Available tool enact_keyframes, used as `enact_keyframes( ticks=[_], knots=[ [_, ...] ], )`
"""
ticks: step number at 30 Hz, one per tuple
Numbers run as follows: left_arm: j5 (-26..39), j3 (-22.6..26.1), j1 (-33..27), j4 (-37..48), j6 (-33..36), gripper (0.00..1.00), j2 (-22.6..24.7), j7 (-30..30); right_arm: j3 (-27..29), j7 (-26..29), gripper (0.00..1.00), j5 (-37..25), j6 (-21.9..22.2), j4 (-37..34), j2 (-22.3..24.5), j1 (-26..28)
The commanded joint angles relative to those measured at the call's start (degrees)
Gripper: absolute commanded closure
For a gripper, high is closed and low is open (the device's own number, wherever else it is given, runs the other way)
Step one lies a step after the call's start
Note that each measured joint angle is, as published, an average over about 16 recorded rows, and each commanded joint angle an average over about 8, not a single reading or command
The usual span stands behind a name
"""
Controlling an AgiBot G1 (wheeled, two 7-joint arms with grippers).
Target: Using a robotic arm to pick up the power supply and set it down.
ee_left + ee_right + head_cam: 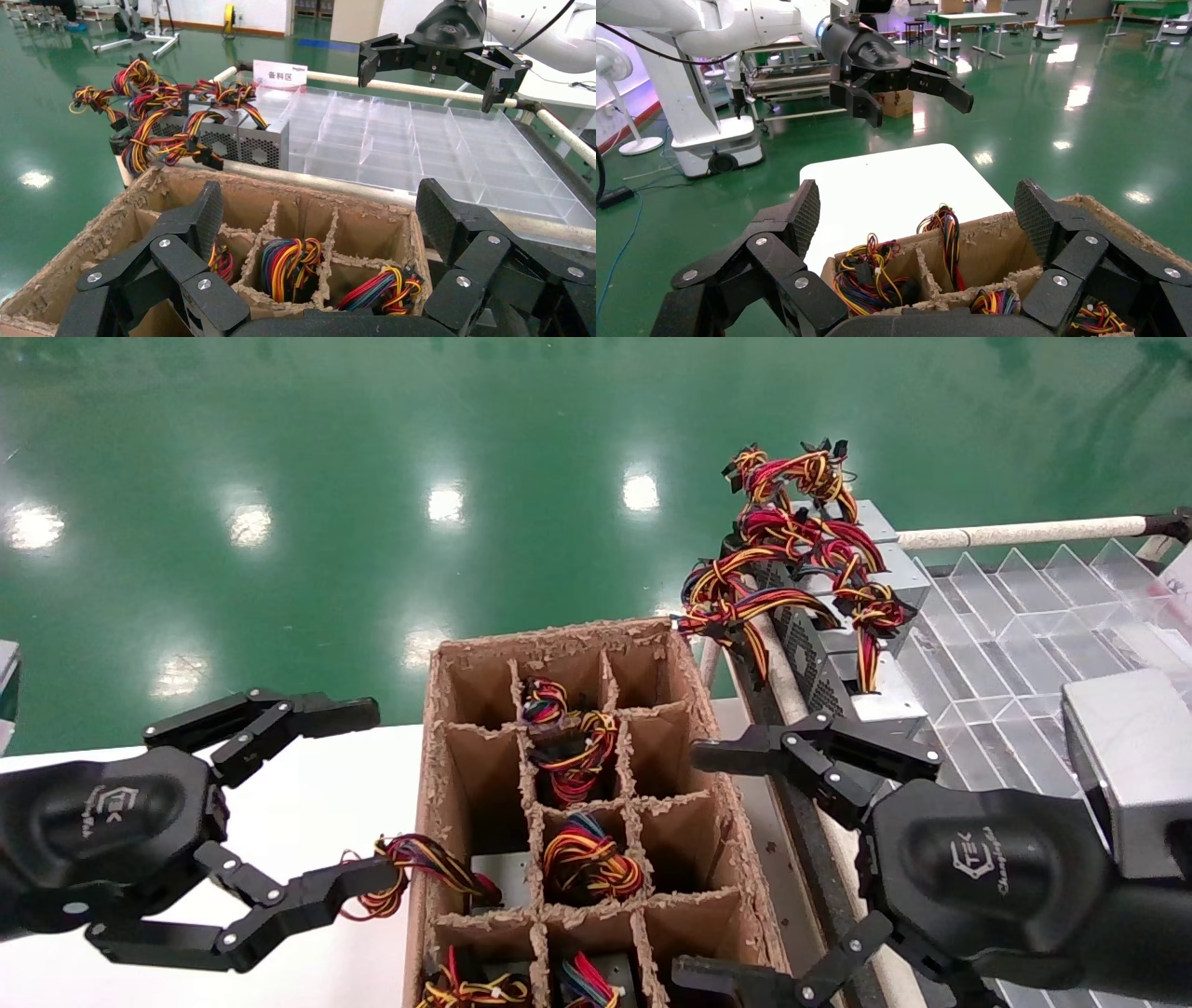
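Observation:
My right gripper takes hold of the power supply's wire bundle sticking up next, to pick up the power supply, since cardboard sides stand close around it.
Several power supplies sit upright in the cells of a torn cardboard box; their wire bundles stick up. More silver power supplies lie on the rack's far end. My right gripper, on the robotic arm with the silver wrist block, hangs open at the box's right side, nothing between its fingers. My left gripper hangs open at the box's left side, its lower finger next to wires spilling over the wall.
A clear plastic divider tray fills the rack right of the box, edged by a metal rail. The box stands on a white table. Green floor lies beyond.

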Motion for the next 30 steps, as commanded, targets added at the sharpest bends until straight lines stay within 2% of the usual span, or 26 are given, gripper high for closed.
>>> enact_keyframes(
  ticks=[1,11,19,23,28,30],
  knots=[
    [0.0,0.0,0.0,0.0,0.0,0.0,0.0,0.0,0.0,0.0,0.0,0.0,0.0,0.0,0.0,0.0],
    [0.0,0.0,0.0,0.0,0.0,0.0,0.0,0.0,0.0,0.0,0.0,0.0,0.0,0.0,0.0,0.0],
    [0.0,0.0,0.0,0.0,0.0,0.98,0.0,0.0,-0.15,-0.12,0.0,-0.75,0.59,-0.27,-0.02,-0.02],
    [0.0,0.0,0.0,0.0,0.0,1.0,0.0,0.0,-1.22,0.04,0.0,-3.69,2.54,-0.53,-0.64,0.21],
    [0.0,0.0,0.0,0.0,0.0,1.0,0.0,0.0,-4.59,1.96,0.01,-10.61,6.37,-0.81,-3.03,1.27],
    [0.0,0.0,0.0,0.0,0.0,1.0,0.0,0.0,-6.26,3.06,0.18,-13.66,7.82,-1.35,-4.45,1.98]
  ],
)
